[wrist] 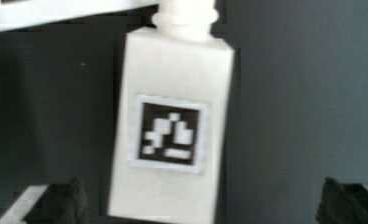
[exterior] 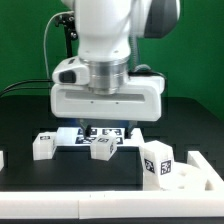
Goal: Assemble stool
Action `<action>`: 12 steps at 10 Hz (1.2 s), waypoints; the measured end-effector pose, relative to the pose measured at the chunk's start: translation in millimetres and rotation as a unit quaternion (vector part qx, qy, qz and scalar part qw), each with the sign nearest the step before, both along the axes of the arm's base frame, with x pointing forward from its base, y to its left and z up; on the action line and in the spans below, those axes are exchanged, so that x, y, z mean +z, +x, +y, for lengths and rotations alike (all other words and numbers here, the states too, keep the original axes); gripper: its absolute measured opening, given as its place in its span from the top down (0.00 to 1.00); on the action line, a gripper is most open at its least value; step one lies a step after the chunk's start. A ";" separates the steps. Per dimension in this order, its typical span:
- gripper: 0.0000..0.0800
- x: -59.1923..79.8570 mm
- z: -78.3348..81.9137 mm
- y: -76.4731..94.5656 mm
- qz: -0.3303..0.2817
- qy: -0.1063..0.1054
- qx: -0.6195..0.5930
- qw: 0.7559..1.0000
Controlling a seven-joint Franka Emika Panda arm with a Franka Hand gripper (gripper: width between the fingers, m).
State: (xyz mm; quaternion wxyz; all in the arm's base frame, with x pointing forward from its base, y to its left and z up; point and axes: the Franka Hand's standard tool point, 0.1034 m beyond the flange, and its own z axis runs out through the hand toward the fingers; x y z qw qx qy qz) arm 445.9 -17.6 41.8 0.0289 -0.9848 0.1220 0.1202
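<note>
The stool leg's narrow peg has to stay free to go into the seat (exterior: 197, 172). My gripper needs to hold the stool leg by its tagged body (exterior: 104, 147).
In the wrist view a white stool leg (wrist: 170, 120) lies lengthwise on the black table, with a black-and-white tag on its face and a narrow peg (wrist: 184, 14) at its far end. My gripper (wrist: 202, 206) is open. Its dark fingers (wrist: 49, 204) stand well apart on either side of the leg's near end and do not touch it. In the exterior view the gripper (exterior: 104, 132) hangs low over that middle leg (exterior: 102, 149). A second leg (exterior: 42, 146) lies to the exterior view's left and a third (exterior: 157, 162) stands upright in the seat to its right. The round seat (exterior: 197, 172) is at the right edge.
The marker board (exterior: 100, 133) lies flat behind the middle leg, mostly under the robot's white hand, and shows as a pale corner (wrist: 35, 14) in the wrist view. A white wall (exterior: 100, 206) runs along the table's front. A small white piece (exterior: 2, 158) sits at the left edge.
</note>
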 end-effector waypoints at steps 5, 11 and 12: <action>0.19 6.7 -15.9 2.1 0.197 0.081 -0.063 0.975; 0.19 -14.5 2.9 3.9 0.317 0.123 -0.090 0.936; 0.19 -14.9 2.2 3.5 0.318 0.123 -0.090 0.936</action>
